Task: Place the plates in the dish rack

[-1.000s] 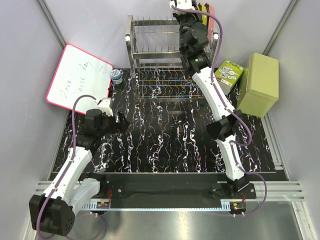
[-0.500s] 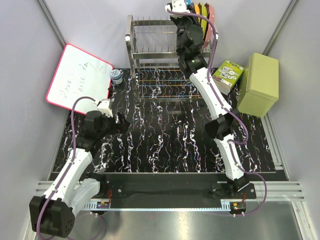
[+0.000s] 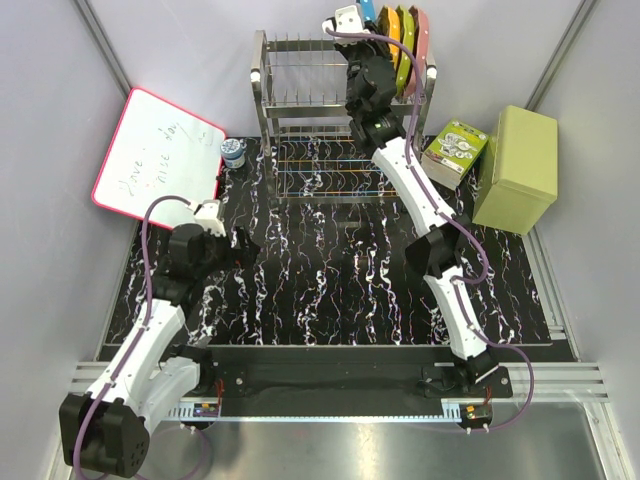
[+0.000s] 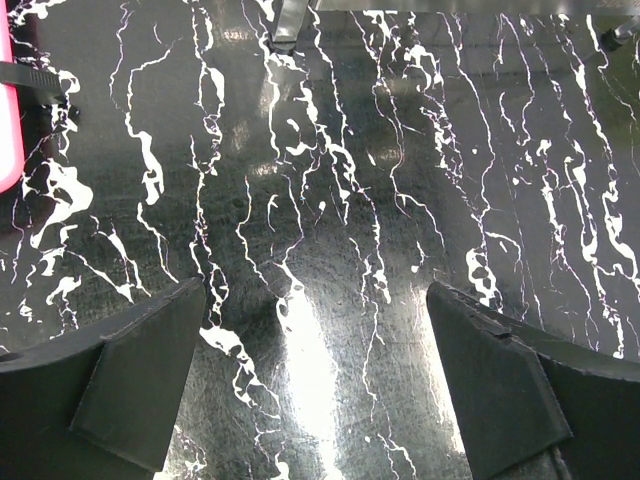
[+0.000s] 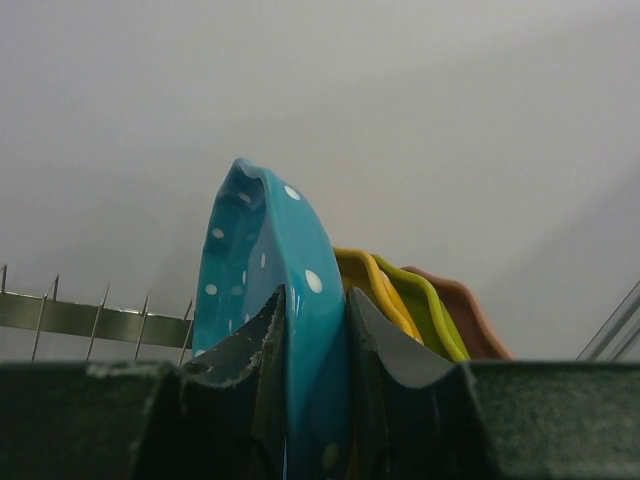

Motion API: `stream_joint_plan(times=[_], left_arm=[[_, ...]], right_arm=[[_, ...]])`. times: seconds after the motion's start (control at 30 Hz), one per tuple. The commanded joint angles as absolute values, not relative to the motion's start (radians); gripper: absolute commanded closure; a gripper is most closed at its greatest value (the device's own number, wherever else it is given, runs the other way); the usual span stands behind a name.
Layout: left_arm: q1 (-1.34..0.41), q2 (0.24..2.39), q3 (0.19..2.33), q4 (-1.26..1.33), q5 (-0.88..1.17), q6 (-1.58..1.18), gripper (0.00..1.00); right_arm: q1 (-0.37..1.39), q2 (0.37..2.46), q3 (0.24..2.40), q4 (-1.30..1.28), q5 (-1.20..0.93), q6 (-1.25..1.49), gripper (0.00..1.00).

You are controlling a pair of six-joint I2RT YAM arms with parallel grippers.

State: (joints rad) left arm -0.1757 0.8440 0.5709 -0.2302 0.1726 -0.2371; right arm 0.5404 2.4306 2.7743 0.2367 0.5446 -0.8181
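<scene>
I should open my right gripper now: the blue plate stands upright over the top level of the dish rack, close beside the orange plate.
The dish rack (image 3: 300,95) stands at the back of the table. Three plates stand on edge in its top right slots: orange (image 3: 390,28), yellow-green (image 3: 404,40) and pink (image 3: 423,40). My right gripper (image 3: 362,22) reaches over the rack's top tier and is shut on the blue plate (image 5: 270,290), which stands upright between its fingers (image 5: 240,390), just left of the orange plate (image 5: 375,285). Rack tines (image 5: 90,315) show to the left. My left gripper (image 4: 310,390) hangs open over the bare black marbled mat (image 4: 330,200), nothing between its fingers.
A pink-framed whiteboard (image 3: 155,165) leans at the back left, with a small blue-lidded jar (image 3: 233,152) beside the rack. To the right of the rack lie a green printed box (image 3: 455,148) and a pale green box (image 3: 518,168). Grey walls enclose the cell.
My right arm has shifted left along the rack's top tier with the blue plate, uncovering the three plates standing to its right. The left arm has stayed still.
</scene>
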Motion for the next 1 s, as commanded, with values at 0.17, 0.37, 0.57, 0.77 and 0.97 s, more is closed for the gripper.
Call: stream_joint_plan(times=[0.17,0.37,0.57,0.77,0.97], left_arm=[[-0.172,0.821,0.555,-0.166,0.19,-0.249,0.01],[-0.172,0.819,0.554,-0.161,0.189,-0.249,0.01],[-0.172,0.799,0.546,-0.156,0.192,-0.252,0.01],[-0.172,0.781,0.535,-0.155,0.199,-0.256,0.01],[-0.172,0.807,0.612,-0.179,0.144,-0.192,0.01]], right_arm=[[0.555,2.391,2.812,0.402,0.532,-0.828,1.0],[0.581,2.359,2.758,0.431,0.522,-0.864,0.62],[0.589,2.335,2.738,0.439,0.525,-0.884,0.53],[0.607,2.29,2.714,0.459,0.515,-0.92,0.52],[0.634,2.22,2.715,0.511,0.528,-1.109,0.39]])
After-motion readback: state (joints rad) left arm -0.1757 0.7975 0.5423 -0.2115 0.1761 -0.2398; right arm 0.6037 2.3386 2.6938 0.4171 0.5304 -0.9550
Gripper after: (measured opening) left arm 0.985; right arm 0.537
